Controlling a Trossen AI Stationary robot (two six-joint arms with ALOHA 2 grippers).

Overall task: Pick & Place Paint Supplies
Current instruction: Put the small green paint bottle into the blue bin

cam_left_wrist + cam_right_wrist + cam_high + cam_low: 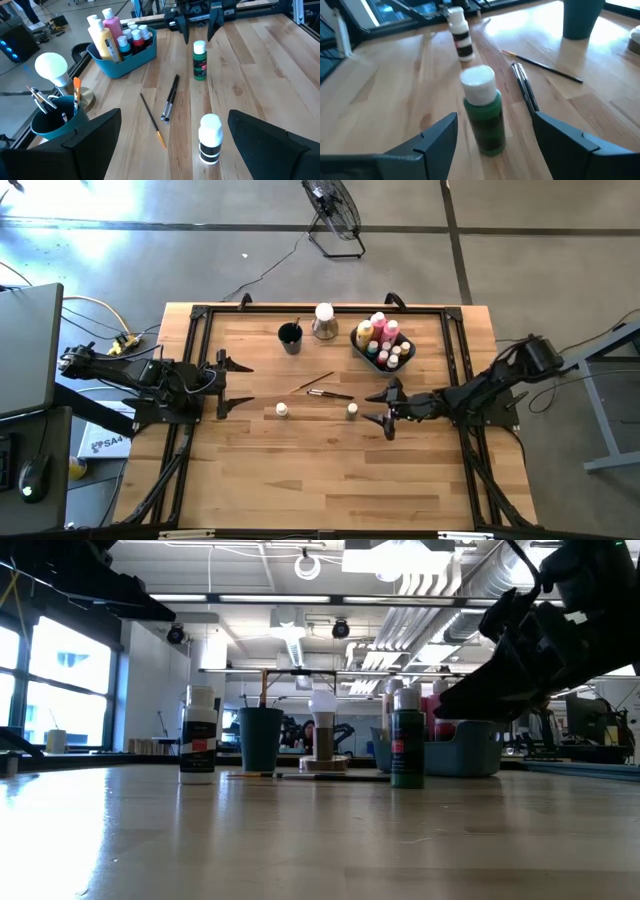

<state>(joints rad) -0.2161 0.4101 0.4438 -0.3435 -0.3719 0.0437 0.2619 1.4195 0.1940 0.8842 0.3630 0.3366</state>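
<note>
The green bottle is still beyond the ends of both fingers in the wrist view. It is too early to close on it, so my right gripper moves forward first.
A green paint bottle (485,117) with a white cap stands upright on the table, just ahead of my open right gripper (495,122), whose fingers point toward it without touching it. In the high view the bottle (352,410) is at mid-table with the right gripper (372,407) to its right. A white-capped bottle with a black band (282,410) stands farther left. Thin dark-handled brushes (320,388) lie flat between them, toward the far side. My left gripper (240,385) waits open at the table's left.
A grey-blue bin (382,345) holding several bottles sits at the far right. A dark cup (290,337) with brushes and a lamp-like bulb on a round base (324,320) stand along the far edge. A black frame (200,320) borders the table.
</note>
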